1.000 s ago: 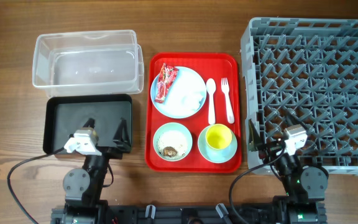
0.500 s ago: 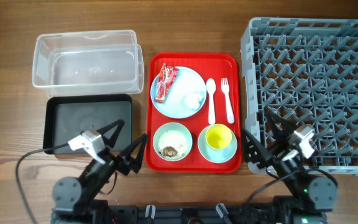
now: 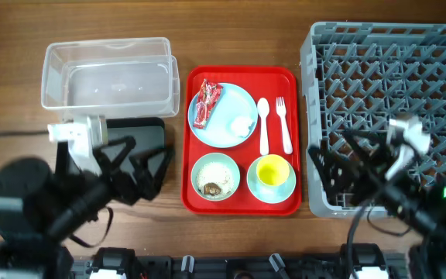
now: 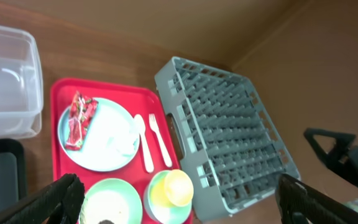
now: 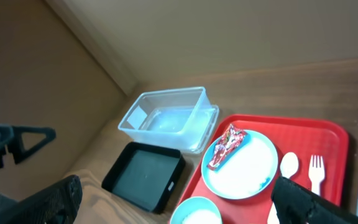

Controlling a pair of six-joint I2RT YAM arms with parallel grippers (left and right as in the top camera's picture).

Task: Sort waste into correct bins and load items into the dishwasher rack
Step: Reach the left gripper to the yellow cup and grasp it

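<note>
The yellow cup's rim (image 3: 262, 168) (image 4: 169, 186) is the part my left gripper should grab next. The cup's base then stays free for my right gripper to grab, to load the cup into the rack.
On the red tray (image 3: 238, 203), a light-blue plate (image 3: 224, 116) holds the red wrapper (image 3: 206, 103) and white tissue (image 3: 242, 124). Spoon (image 3: 263, 124) and fork (image 3: 283, 124) lie beside it. The mint-green bowl (image 3: 214, 177) holds rice and brown scraps. The yellow cup (image 3: 271, 170) sits in the light-blue bowl (image 3: 285, 190). The clear tub (image 3: 107, 74) and black tray (image 3: 147, 128) are to the left, the grey rack (image 3: 393, 93) to the right. My left gripper (image 3: 142, 167) is open and empty above the black tray. My right gripper (image 3: 335, 170) is open and empty over the rack's front left corner.
The left wrist view shows my open gripper (image 4: 179, 185) high above the plate (image 4: 101, 134), cup (image 4: 178, 186) and rack (image 4: 229, 137). The right wrist view shows my open gripper (image 5: 176, 186) above the tub (image 5: 166, 118), black tray (image 5: 143, 175) and plate (image 5: 241, 165).
Both arms have risen from the table's front edge towards the camera, and their fingers have stayed wide open. The left arm now covers much of the black tray. The objects have not moved.
</note>
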